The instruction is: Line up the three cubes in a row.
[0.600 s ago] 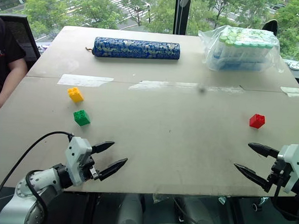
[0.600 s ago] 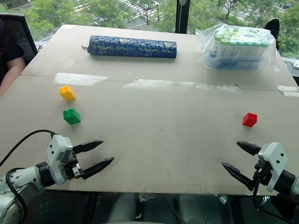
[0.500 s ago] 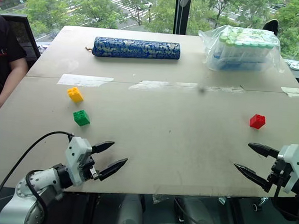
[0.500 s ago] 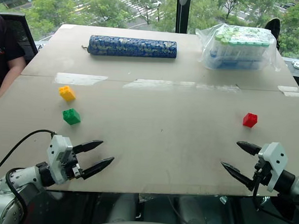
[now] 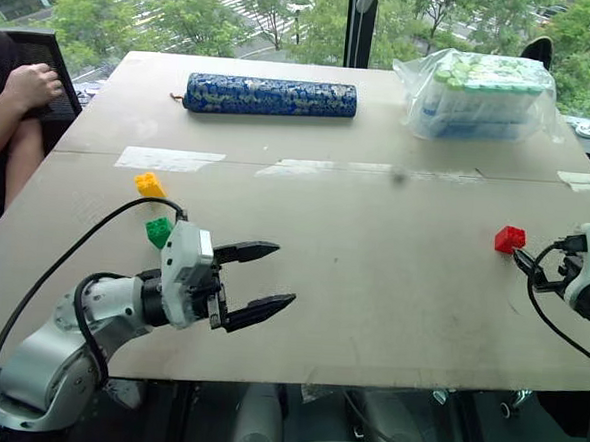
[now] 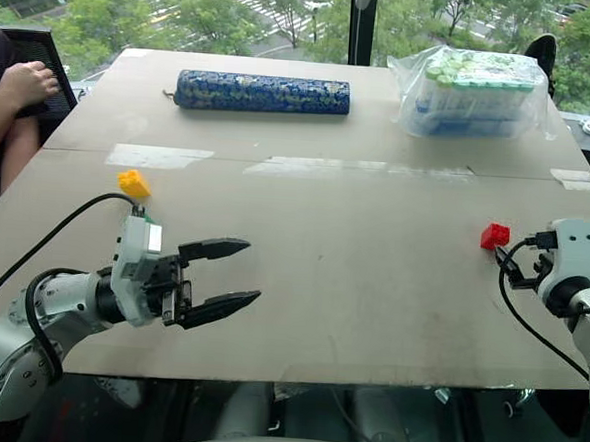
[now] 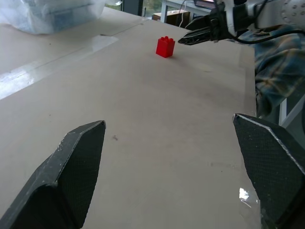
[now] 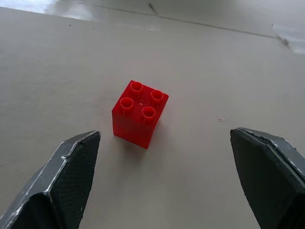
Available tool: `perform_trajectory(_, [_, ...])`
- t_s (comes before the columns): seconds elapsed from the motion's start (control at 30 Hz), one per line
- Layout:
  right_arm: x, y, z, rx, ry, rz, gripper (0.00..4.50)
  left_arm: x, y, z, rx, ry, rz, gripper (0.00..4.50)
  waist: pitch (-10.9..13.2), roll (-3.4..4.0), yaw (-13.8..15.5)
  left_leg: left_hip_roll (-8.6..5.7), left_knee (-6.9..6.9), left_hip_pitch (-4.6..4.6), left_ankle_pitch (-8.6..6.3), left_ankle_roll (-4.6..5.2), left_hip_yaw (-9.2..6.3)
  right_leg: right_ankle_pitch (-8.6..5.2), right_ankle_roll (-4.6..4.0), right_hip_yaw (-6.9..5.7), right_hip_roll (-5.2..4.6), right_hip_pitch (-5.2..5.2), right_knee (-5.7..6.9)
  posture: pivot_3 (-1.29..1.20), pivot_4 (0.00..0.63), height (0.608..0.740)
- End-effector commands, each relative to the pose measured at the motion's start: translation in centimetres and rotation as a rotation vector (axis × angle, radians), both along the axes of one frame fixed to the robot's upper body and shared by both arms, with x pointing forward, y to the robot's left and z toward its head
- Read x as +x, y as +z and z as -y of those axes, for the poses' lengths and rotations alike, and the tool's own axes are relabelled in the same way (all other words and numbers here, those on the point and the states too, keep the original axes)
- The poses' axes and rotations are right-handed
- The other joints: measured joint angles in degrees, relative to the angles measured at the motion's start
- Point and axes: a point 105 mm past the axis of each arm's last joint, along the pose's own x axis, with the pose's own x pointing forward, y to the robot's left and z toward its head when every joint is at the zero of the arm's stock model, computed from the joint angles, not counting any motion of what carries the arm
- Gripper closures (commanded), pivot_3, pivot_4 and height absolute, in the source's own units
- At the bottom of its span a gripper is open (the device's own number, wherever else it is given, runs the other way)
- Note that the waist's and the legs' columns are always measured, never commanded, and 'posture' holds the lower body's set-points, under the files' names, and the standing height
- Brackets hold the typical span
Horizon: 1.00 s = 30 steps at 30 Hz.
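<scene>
My right gripper's fingers stop short of the red cube (image 5: pixel 509 239), so it is too early to close. A move of about 4 cm toward the cube and about 2 cm down should come next.
The yellow cube (image 5: pixel 149 184) and the green cube (image 5: pixel 158 232) sit close together on the left of the table (image 5: pixel 369 316). The green one is partly hidden behind my left hand. My left gripper (image 5: pixel 277 275) hangs open over the table to the right of them, pointing right, with nothing between its fingers. The red cube (image 8: pixel 139 113) stands alone at the right, studs up. My right gripper (image 8: pixel 164 133) is open just short of the red cube, its fingers (image 8: pixel 71 176) spread wider than the cube and not touching it. The left wrist view shows the red cube (image 7: pixel 165 46) with the right gripper (image 7: pixel 200 33) beside it.
A long blue patterned roll (image 5: pixel 270 95) lies at the back left. A clear plastic bag of containers (image 5: pixel 483 95) sits at the back right. A person's arm (image 5: pixel 11 113) rests by the table's left edge. Strips of tape (image 5: pixel 169 158) run across the table.
My left gripper has risen and moved forward and right, now covering part of the green cube. My right gripper has moved forward up to the red cube. The person's arm has shifted.
</scene>
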Motion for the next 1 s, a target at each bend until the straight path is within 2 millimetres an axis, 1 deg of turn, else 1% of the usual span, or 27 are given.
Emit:
perform_trajectory(0.03, [0.7,0.4,-0.5,0.052,-0.020,-0.012,0.00,-0.7,0.8,0.8,0.014,-0.087,0.018,0.13,0.0,0.01,0.0,0.00,0.00,-0.07,0.00,0.00,-0.01,0.00,0.00,-0.01,0.00,-0.06,0.00,0.00,0.150,0.740])
perform_trajectory(0.17, [1.7,0.8,-1.6,0.116,-0.025,-0.019,0.00,-0.8,0.9,1.3,0.028,-0.130,0.015,0.13,0.0,0.01,0.0,-0.01,0.02,-0.15,0.00,0.00,0.01,0.01,0.02,0.00,-0.01,-0.12,0.00,0.00,0.150,0.740])
perform_trajectory(0.27, [2.6,0.9,-2.1,0.132,-0.042,-0.029,0.00,-0.7,1.0,1.5,0.031,-0.141,0.021,0.13,0.0,0.01,0.0,-0.01,0.02,-0.15,0.00,0.00,0.01,0.01,0.02,-0.01,-0.01,-0.12,0.01,0.00,0.150,0.740])
perform_trajectory(0.4, [3.7,0.2,-1.7,0.098,-0.097,-0.057,0.00,-0.7,1.1,1.6,0.033,-0.147,0.025,0.13,0.0,0.01,0.0,-0.01,0.02,-0.15,0.00,0.00,0.01,0.01,0.02,0.00,-0.01,-0.13,0.01,0.00,0.150,0.740])
perform_trajectory(0.43, [3.8,0.0,-1.6,0.092,-0.103,-0.067,0.58,-0.7,1.1,1.5,0.034,-0.147,0.026,0.00,0.0,0.02,0.0,-0.01,0.02,-0.16,0.00,0.00,0.01,0.01,0.02,0.00,-0.01,-0.14,0.01,0.00,0.150,0.740])
perform_trajectory(0.47, [4.0,-0.3,-1.5,0.089,-0.110,-0.073,0.90,-0.7,1.1,1.5,0.035,-0.146,0.026,0.00,0.0,0.02,0.0,-0.01,0.01,-0.18,0.00,0.00,0.02,0.01,0.02,0.00,-0.01,-0.16,0.01,0.00,0.150,0.740])
perform_trajectory(0.5, [4.1,-0.5,-1.5,0.076,-0.106,-0.081,1.37,-0.6,1.1,1.5,0.035,-0.144,0.026,0.00,0.0,0.02,0.0,-0.01,0.01,-0.19,0.00,0.00,0.02,0.01,0.02,0.00,-0.01,-0.17,0.01,0.00,0.150,0.740])
perform_trajectory(0.6, [4.2,-0.8,-1.6,0.067,-0.094,-0.092,2.99,-0.6,1.1,1.4,0.033,-0.137,0.024,0.00,0.0,0.02,0.0,-0.01,0.01,-0.20,0.00,0.00,0.03,0.01,0.02,0.00,-0.01,-0.19,0.01,0.00,0.150,0.740])
perform_trajectory(0.63, [4.2,-0.9,-1.6,0.064,-0.090,-0.093,3.21,-0.6,1.1,1.4,0.030,-0.135,0.023,0.00,0.0,0.02,0.0,-0.01,0.01,-0.19,0.00,0.00,0.03,0.01,0.02,0.00,-0.01,-0.18,0.01,0.00,0.150,0.740])
perform_trajectory(0.7, [4.3,-0.8,-1.8,0.061,-0.061,-0.090,3.18,-0.8,1.0,1.4,0.028,-0.128,0.017,0.00,0.0,0.02,0.0,-0.01,0.01,-0.19,0.00,0.00,0.03,0.01,0.02,0.00,-0.01,-0.18,0.01,0.00,0.150,0.740])
perform_trajectory(0.77, [4.5,-0.1,-3.3,0.047,0.066,-0.057,3.18,-1.1,0.8,1.1,0.029,-0.121,0.013,0.00,0.0,0.04,-0.1,-0.01,0.02,-0.18,0.00,0.00,0.04,0.01,0.03,0.01,-0.01,-0.18,0.01,0.00,0.150,0.740])
perform_trajectory(0.8, [4.3,0.3,-5.3,0.038,0.226,-0.042,3.18,-1.2,0.7,1.0,0.032,-0.117,0.014,0.00,0.0,0.05,-0.2,-0.01,0.01,-0.18,0.00,0.00,0.06,0.01,0.03,0.03,-0.01,-0.19,0.01,0.00,0.150,0.740])
perform_trajectory(0.83, [3.9,0.4,-6.8,0.031,0.339,-0.037,3.18,-1.2,0.6,0.9,0.034,-0.115,0.014,0.00,0.0,0.06,-0.1,-0.01,0.01,-0.18,0.00,0.00,0.06,0.01,0.03,0.04,-0.01,-0.19,0.02,0.00,0.150,0.740])
perform_trajectory(0.87, [3.2,0.5,-9.0,0.058,0.498,-0.047,3.18,-1.3,0.4,0.7,0.042,-0.114,0.011,0.00,0.0,0.06,-0.1,-0.01,-0.02,-0.18,0.00,0.00,0.05,0.01,0.02,0.02,0.00,-0.20,0.01,0.00,0.150,0.740])
perform_trajectory(0.9, [2.4,0.9,-12.0,0.043,0.716,-0.027,3.18,-1.4,0.0,0.4,0.048,-0.105,-0.003,0.00,0.0,0.08,-0.2,0.01,-0.02,-0.18,0.00,0.00,0.04,0.00,0.02,0.01,0.01,-0.20,0.01,0.00,0.150,0.740])
perform_trajectory(0.93, [1.7,1.0,-13.9,0.020,0.867,-0.024,3.18,-1.5,-0.3,0.2,0.051,-0.099,-0.013,0.00,0.0,0.09,-0.3,0.03,-0.04,-0.15,0.00,0.00,0.04,0.00,0.02,0.01,0.03,-0.20,0.01,0.00,0.150,0.740])
perform_trajectory(1.0, [1.0,0.8,-16.3,-0.053,1.083,-0.025,3.18,-1.6,-0.6,-0.1,0.055,-0.091,-0.026,0.00,0.1,0.11,-0.5,0.07,-0.04,-0.12,0.00,0.00,0.04,0.01,0.02,0.05,0.09,-0.20,0.02,0.00,0.150,0.740])
